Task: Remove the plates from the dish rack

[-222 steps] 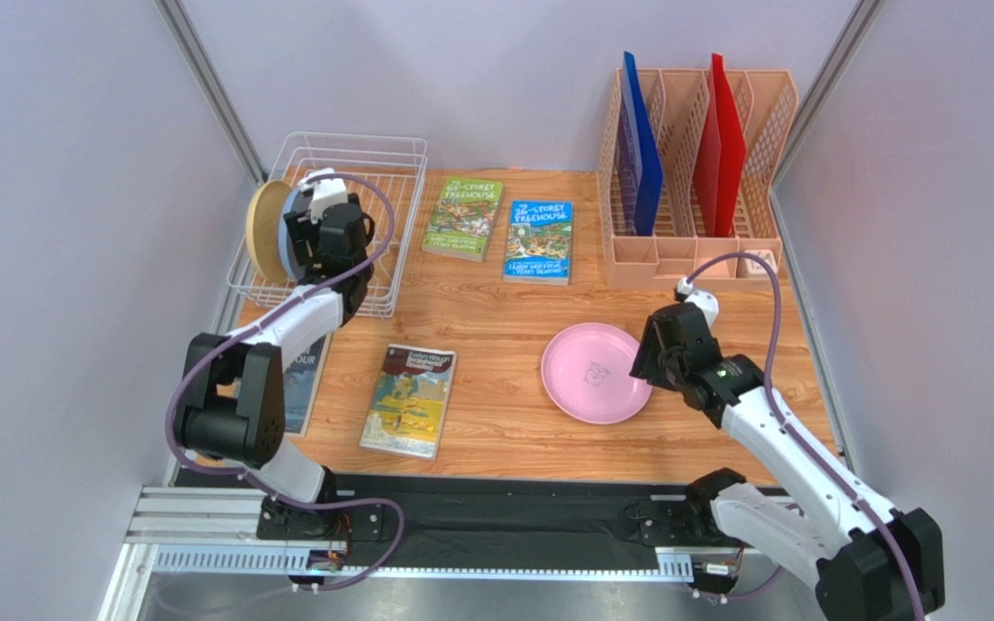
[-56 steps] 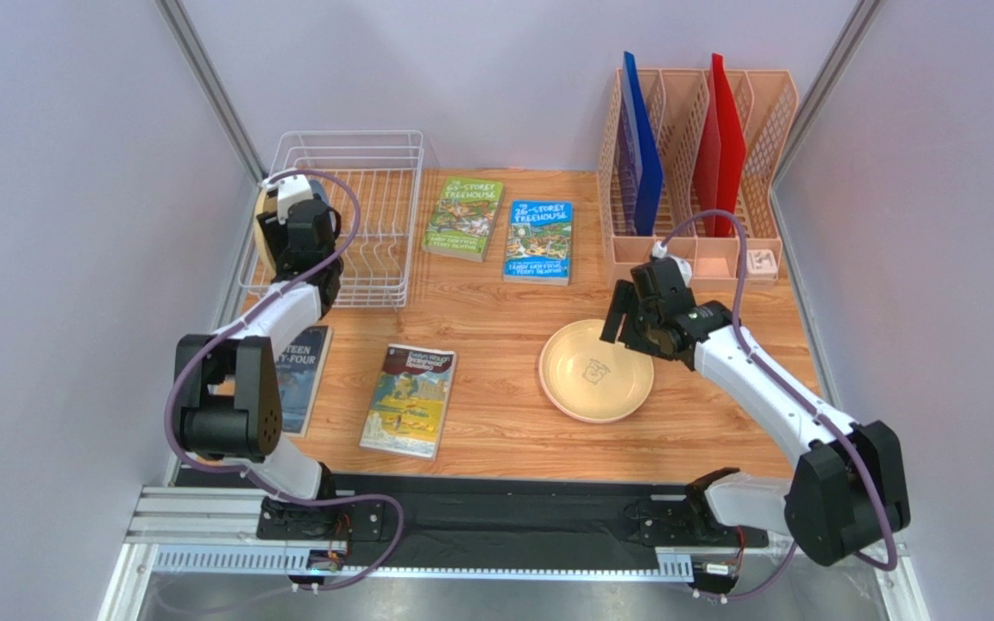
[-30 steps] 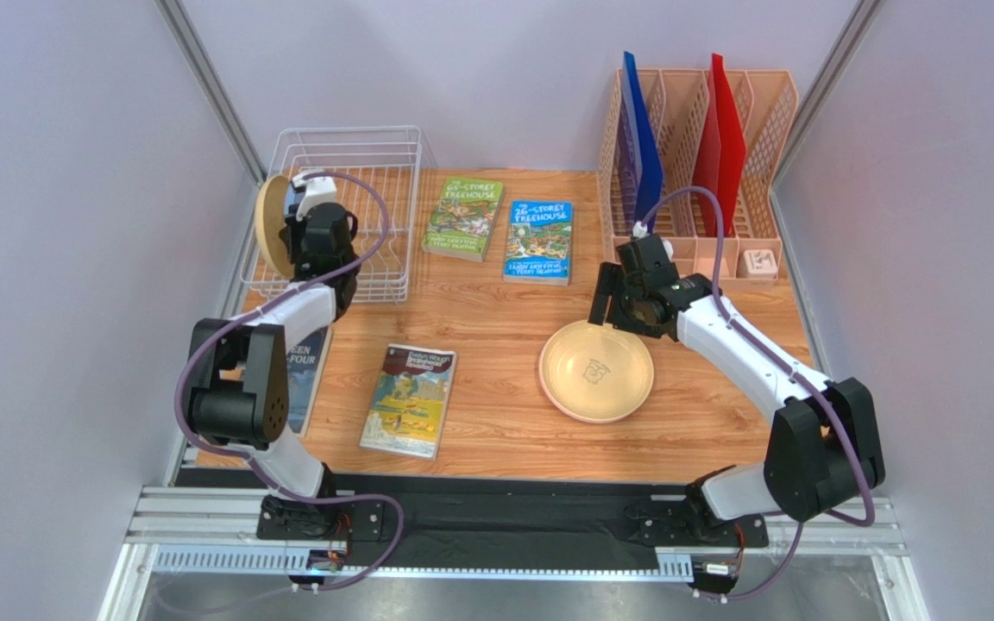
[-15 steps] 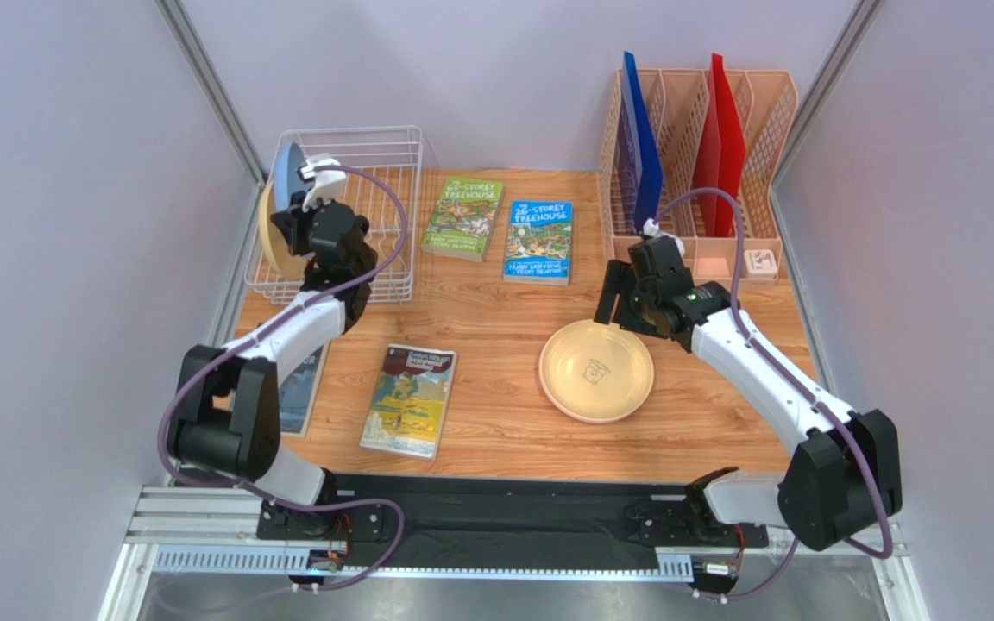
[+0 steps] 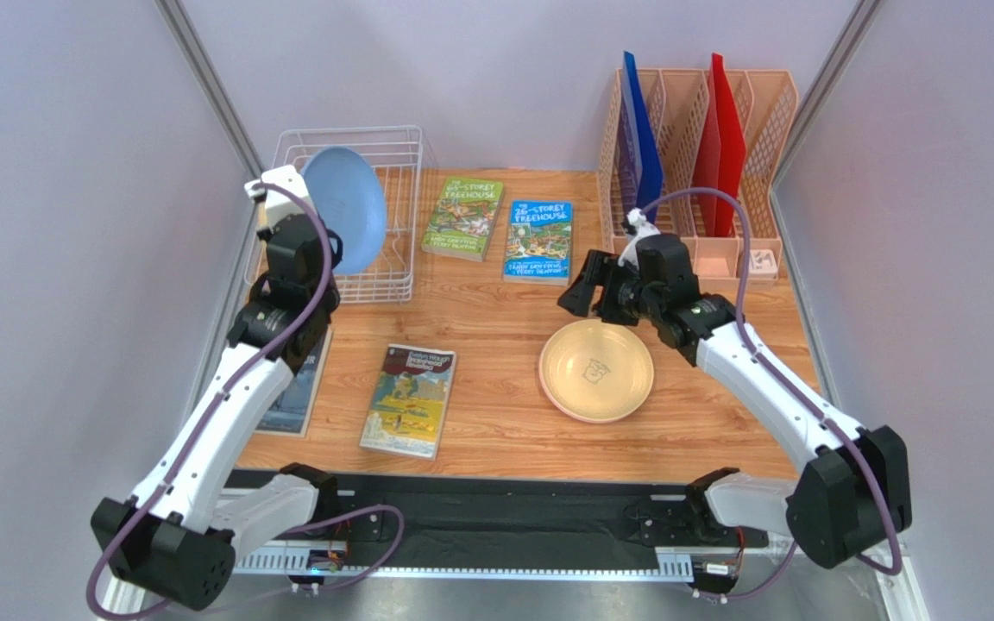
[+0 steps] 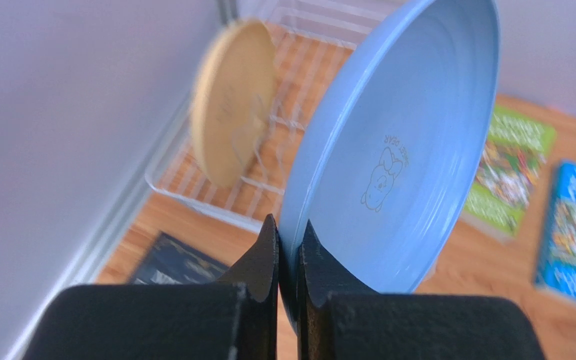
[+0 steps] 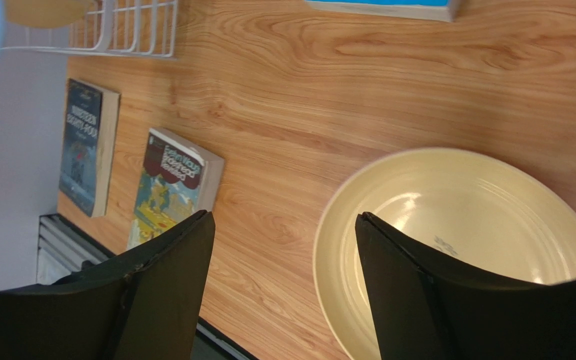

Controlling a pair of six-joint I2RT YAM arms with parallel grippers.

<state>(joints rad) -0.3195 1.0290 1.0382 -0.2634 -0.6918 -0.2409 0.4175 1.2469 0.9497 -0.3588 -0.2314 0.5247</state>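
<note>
My right gripper grabs the light blue plate's rim away from my left gripper next, since that leaves the plate's base free for stacking.
My left gripper (image 5: 309, 243) is shut on the lower rim of a light blue plate (image 5: 344, 210), which it holds on edge above the white wire dish rack (image 5: 399, 194). In the left wrist view the gripper's (image 6: 289, 225) jaws pinch the blue plate's (image 6: 396, 150) edge. A cream-tan plate (image 6: 231, 112) stands upright in the rack (image 6: 193, 199) behind it. Another cream-tan plate (image 5: 596, 370) lies flat on the table at centre right. My right gripper (image 5: 583, 287) hovers open just past that plate's back left edge. Its (image 7: 284, 216) fingers hold nothing, with the plate (image 7: 479, 225) under the right one.
A green book (image 5: 463, 217) and a blue book (image 5: 539, 241) lie beside the rack. A third book (image 5: 408, 399) lies near the front, and a dark one (image 5: 295, 382) lies under my left arm. A peach organiser (image 5: 697, 168) with blue and red folders stands back right.
My left arm has risen and lifted the blue plate up out of the rack, turning its face into view. My right gripper has shifted left, off the cream-tan plate on the table.
</note>
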